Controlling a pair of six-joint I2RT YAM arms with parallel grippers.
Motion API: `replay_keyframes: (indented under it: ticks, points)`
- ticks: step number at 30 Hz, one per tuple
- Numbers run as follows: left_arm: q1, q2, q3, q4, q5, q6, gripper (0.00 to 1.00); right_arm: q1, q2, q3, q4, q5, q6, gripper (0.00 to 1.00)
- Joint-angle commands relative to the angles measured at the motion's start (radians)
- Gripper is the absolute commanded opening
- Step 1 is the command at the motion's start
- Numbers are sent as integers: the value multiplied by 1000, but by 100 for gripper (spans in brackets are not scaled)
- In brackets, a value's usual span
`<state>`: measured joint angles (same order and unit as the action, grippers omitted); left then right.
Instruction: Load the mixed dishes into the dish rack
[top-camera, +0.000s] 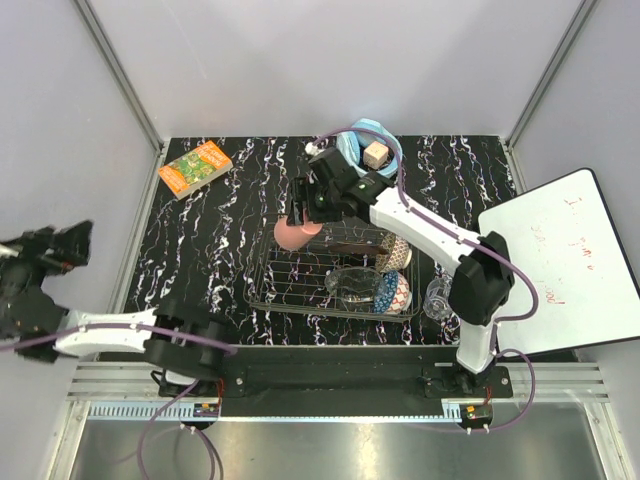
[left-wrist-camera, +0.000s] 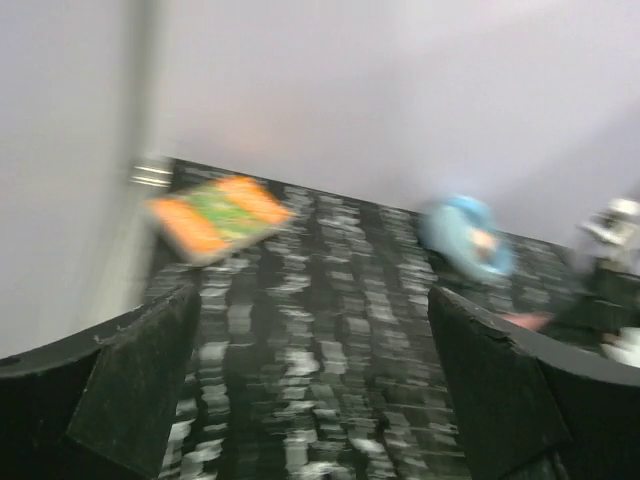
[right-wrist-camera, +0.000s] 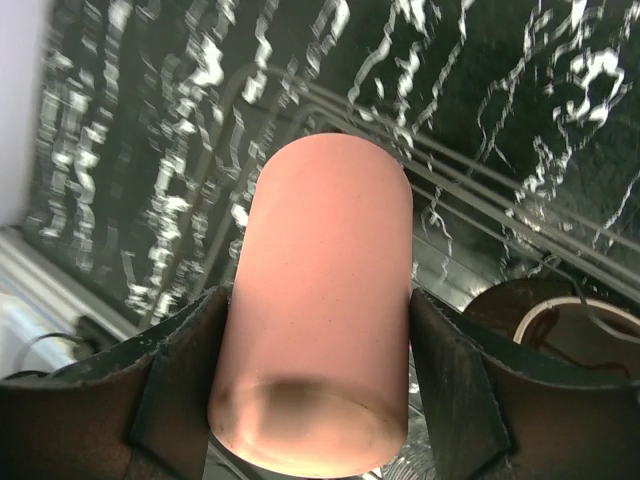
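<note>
My right gripper should first lower the pink cup (top-camera: 293, 238): it hangs tilted above the rack's corner wires and would drop and tip if I released it now.
My right gripper (top-camera: 300, 215) is shut on the pink cup (top-camera: 293, 238) and holds it over the far left corner of the wire dish rack (top-camera: 268, 290). In the right wrist view the pink cup (right-wrist-camera: 315, 300) fills the gap between both fingers, with rack wires (right-wrist-camera: 470, 190) beneath it. A clear glass bowl (top-camera: 352, 285), a blue patterned bowl (top-camera: 394, 293) and the red floral plate (top-camera: 397, 250) sit in the rack. The clear glass cup (top-camera: 437, 297) stands just right of the rack. My left gripper (top-camera: 50, 250) hangs open off the table's left side with nothing in it (left-wrist-camera: 320, 390).
Light-blue headphones lie around a tan cube (top-camera: 370, 150) at the back, behind the right arm. An orange-green book (top-camera: 195, 167) lies at the far left corner. A whiteboard (top-camera: 565, 260) lies at the right edge. The left wrist view is blurred.
</note>
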<state>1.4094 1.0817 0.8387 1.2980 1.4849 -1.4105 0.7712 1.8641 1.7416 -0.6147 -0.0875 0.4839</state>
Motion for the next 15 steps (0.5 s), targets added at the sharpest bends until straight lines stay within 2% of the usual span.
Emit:
replay_keyframes:
  ticks: [1,4,6,7,11,13,15]
  points:
    - [269,-103,-44,368,169,346,99,34,17,70,-56,63,-42,0]
    - [371,-115,20,363,134,407,99,42,23,59,-60,68,-42,0]
    - [378,-57,113,359,162,328,99,48,29,59,-74,78,-47,0]
    - [378,-34,214,359,178,283,99,48,35,62,-80,81,-50,0]
    - [378,95,466,242,201,-8,99,65,82,93,-117,115,-70,0]
    - [393,155,573,233,202,-82,99,74,107,127,-141,134,-76,0]
    - [411,169,606,233,201,-85,99,79,144,165,-163,147,-84,0]
